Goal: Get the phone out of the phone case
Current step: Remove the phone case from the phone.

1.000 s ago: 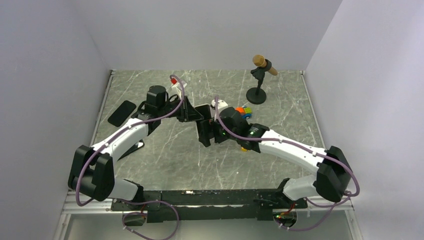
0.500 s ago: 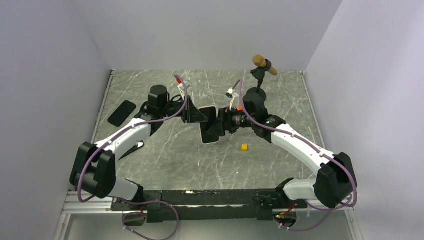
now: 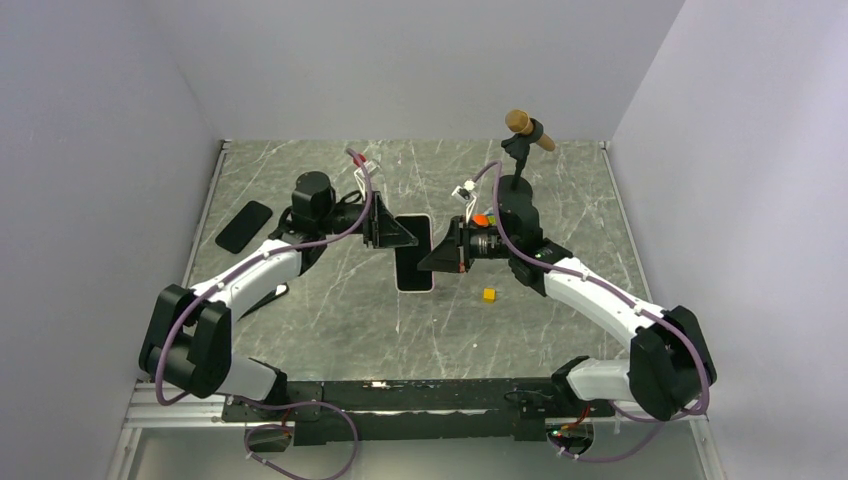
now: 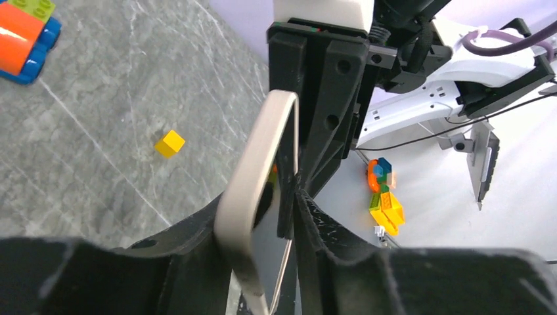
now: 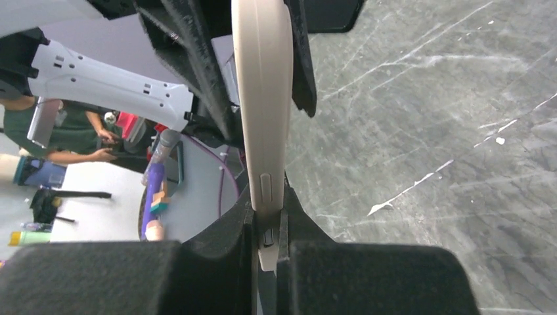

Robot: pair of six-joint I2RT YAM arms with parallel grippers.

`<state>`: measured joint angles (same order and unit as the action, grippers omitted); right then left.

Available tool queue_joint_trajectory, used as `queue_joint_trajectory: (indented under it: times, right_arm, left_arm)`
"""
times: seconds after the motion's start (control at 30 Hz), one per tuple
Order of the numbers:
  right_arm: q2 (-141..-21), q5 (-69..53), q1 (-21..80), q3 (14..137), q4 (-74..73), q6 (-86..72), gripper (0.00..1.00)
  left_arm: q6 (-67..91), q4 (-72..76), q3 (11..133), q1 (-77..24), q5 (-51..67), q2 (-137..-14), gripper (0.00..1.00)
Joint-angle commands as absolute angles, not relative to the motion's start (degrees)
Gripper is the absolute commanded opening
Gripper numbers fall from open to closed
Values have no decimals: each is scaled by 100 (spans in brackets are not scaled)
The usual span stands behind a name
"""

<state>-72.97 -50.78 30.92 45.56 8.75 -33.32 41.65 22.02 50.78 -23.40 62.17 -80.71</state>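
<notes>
The phone case's rim lies between my left gripper's fingers in the left wrist view, so it is time for them to close on it now.
The phone (image 3: 411,268), dark screen up, sits inside a beige phone case (image 3: 414,290) held above the middle of the table between both arms. My right gripper (image 3: 438,257) is shut on the case's right side; in the right wrist view its pads clamp the case edge (image 5: 265,197) near the side button. My left gripper (image 3: 402,234) straddles the case's upper left part. In the left wrist view the case rim (image 4: 244,190) leans on one finger (image 4: 190,243), and a gap shows between the screen and the other finger, so these jaws stand open.
A black flat slab (image 3: 244,226) lies at the table's left edge. A microphone on a stand (image 3: 516,186) is at the back right. A small yellow cube (image 3: 488,295) and an orange and blue toy (image 3: 484,218) lie right of centre.
My right gripper turned and shut on the case. The left jaws widened around it. The phone in its case shifted slightly toward the front.
</notes>
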Motion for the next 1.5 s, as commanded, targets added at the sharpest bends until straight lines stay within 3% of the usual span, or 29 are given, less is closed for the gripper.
queue_joint_trajectory:
  times: [0.0,0.07,0.1,0.13,0.2,0.27,0.47,0.7,1.0,1.1,1.2,1.23,1.47]
  right_arm:
    - [-7247,-4887,3155,4729,1836,-3772,0]
    - [-7317,-4775,3193,4817,1843,-3758,0]
    - [-7361,-4712,3219,4875,1794,-3705,0]
    - [-7379,-4618,3247,4934,1685,-3629,0]
    - [-7401,-4420,3284,5031,1324,-3471,16]
    - [-7419,-4361,3285,5033,1081,-3348,33]
    - [-7086,-5015,3335,4384,1580,-3271,52]
    - [-7034,-5556,3351,4263,1962,-3198,41]
    - [-7260,-5661,3356,4417,2445,-3373,39]
    - [-7331,-5732,3403,4515,2340,-3205,27]
    - [-7282,-5631,3650,4699,1879,-2653,3]
    - [-7238,-5521,3763,4775,1643,-2294,0]
    - [-7330,-4165,4808,5547,76,-453,0]
  left_arm:
    - [4274,2735,5164,-2496,6027,-7887,42]
    - [4229,2749,5153,-2530,6048,-7848,40]
    - [4190,2729,5155,-2542,6052,-7809,30]
    - [4090,2628,5177,-2544,6045,-7757,12]
    - [3740,2248,5255,-2502,5912,-7598,0]
    - [3530,2029,5291,-2437,5884,-7427,0]
    - [4354,3236,5109,-1933,6414,-7346,0]
    - [5441,4618,5002,-1872,6922,-7652,0]
    - [5586,4820,4988,-1881,6970,-7716,0]
    - [5848,5012,4974,-1921,7003,-7767,0]
    - [6287,5136,5032,-2044,7030,-7881,0]
    - [6554,5231,5059,-2062,7033,-7933,0]
    - [10843,9438,4473,-2202,6596,-8422,0]
